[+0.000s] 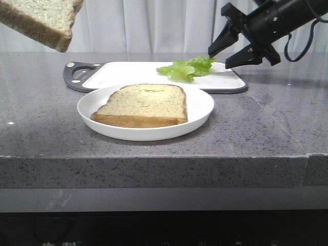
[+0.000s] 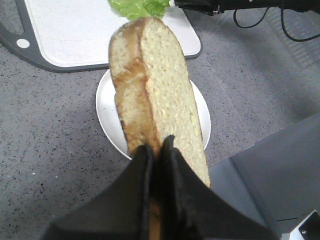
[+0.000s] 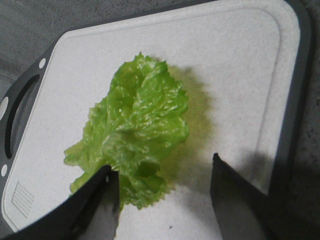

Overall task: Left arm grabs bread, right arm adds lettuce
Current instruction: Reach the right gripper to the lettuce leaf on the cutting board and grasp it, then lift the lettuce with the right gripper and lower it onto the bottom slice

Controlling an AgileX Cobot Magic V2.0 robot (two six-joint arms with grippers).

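My right gripper should move its fingers about 5 cm across, farther over the lettuce, and about 1 cm down before it closes on the lettuce. They are above the lettuce's near end in the front view and would miss now.
The bread hangs high at the far left of the front view; my left arm is out of frame there. In the left wrist view my left gripper is shut on the bread's lower edge, holding it on edge above the white plate. The lettuce lies on the white cutting board. My right gripper is open, tilted down just right of and above the leaf. In the right wrist view its fingertips straddle the leaf's near end, one finger overlapping it.
The white plate at the table's centre holds a thinner toast slice. The cutting board with a dark grey rim and handle lies behind the plate. The grey stone table's front edge is close to the plate.
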